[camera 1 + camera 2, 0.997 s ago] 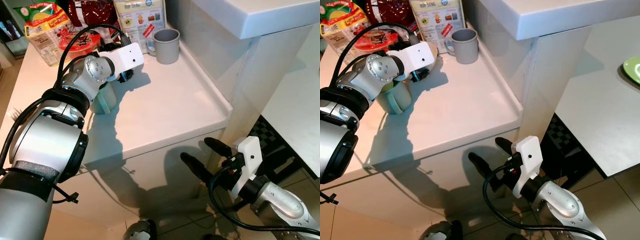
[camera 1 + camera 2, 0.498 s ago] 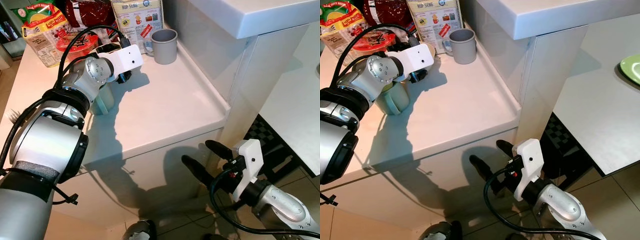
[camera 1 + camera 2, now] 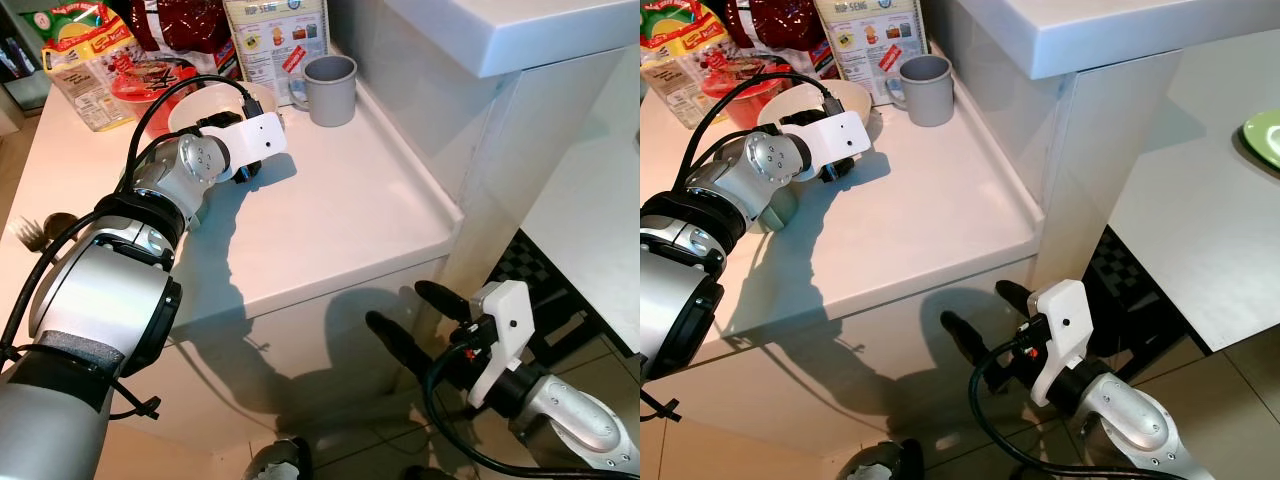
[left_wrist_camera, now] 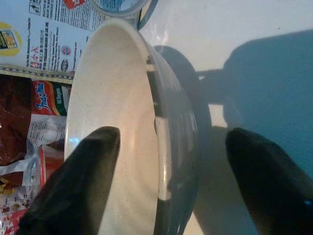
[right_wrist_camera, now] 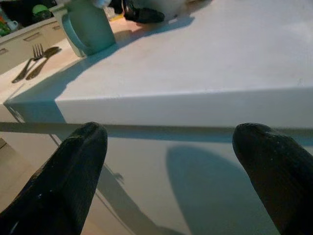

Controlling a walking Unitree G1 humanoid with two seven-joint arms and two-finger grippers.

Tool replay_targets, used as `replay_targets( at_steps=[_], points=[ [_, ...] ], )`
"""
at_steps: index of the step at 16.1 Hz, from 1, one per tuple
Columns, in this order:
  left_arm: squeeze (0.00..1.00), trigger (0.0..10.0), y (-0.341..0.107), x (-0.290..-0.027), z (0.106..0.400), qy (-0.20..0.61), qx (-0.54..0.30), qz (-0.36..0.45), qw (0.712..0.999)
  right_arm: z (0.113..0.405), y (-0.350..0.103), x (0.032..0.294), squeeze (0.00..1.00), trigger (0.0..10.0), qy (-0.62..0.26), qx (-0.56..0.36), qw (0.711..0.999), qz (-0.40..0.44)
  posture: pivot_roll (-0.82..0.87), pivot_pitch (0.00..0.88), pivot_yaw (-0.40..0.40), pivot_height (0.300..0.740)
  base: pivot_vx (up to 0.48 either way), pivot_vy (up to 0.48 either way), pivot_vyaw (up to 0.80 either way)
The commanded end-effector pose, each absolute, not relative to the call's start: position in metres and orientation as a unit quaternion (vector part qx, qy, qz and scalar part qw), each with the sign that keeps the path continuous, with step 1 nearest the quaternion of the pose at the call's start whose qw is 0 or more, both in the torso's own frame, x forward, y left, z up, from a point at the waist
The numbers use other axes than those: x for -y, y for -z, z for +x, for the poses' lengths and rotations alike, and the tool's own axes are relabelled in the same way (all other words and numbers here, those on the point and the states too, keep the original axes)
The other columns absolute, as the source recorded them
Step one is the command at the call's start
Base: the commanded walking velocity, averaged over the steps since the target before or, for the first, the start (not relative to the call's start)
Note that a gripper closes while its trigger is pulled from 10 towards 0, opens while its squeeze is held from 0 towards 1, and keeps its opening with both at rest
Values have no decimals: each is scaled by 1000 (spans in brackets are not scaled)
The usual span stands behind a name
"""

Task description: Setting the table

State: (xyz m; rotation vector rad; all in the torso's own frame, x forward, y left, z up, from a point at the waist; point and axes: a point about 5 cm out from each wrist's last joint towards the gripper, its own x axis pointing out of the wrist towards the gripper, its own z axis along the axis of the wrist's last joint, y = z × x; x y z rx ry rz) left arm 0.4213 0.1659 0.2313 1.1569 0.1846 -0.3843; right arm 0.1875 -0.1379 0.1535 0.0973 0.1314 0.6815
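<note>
The cream bowl's opening is wider than my open fingers, so my left gripper will grab the bowl next by its thin rim [image 4: 164, 152].
A cream bowl with a grey outside [image 3: 205, 105] stands at the back of the white counter [image 3: 330, 210]. My left gripper [image 4: 171, 134] is open at the bowl's near rim, with one finger inside the bowl and the other outside it. A pale green mug [image 5: 88, 27] stands beside my left forearm, which largely hides it in the eye views. A grey mug [image 3: 330, 90] stands against the back wall. My right gripper [image 3: 400, 306] is open and holds nothing, low in front of the cabinet below the counter's edge.
Food packets [image 3: 90, 60] and a printed box [image 3: 275, 40] line the back of the counter. A fork and spoon [image 5: 34, 61] lie near its left end. A white pillar [image 3: 500, 160] rises to the right. Beyond it stands a table [image 3: 1200, 230] with a green plate [image 3: 1265, 135].
My left arm has dropped lower over the counter, so the bowl now shows behind its gripper and the green mug is covered. The right gripper has barely shifted.
</note>
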Motion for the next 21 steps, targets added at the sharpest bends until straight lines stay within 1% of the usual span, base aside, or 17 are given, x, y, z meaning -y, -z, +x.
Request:
replay_targets(
  at_steps=[1, 10, 14, 21],
  points=[
    [0, 0, -227, -169, 420, 179, -94, 543, 815, 185, -155, 138, 0, 10000, -334, -66, 939, 50, -6, 141, 119, 740, 0, 0, 0],
    [0, 0, -242, -153, 423, 191, -52, 531, 824, 189, -154, 138, 0, 10000, -334, -66, 939, 50, 1, 127, 121, 740, 0, 0, 0],
    [0, 0, -247, -145, 423, 204, -38, 530, 822, 189, -153, 136, 0, 10000, -335, -65, 938, 52, 8, 118, 122, 740, 0, 0, 0],
    [0, 0, -247, -145, 423, 208, -36, 531, 821, 189, -151, 133, 0, 10000, -337, -65, 938, 54, 9, 107, 126, 740, 0, 0, 0]
  ],
)
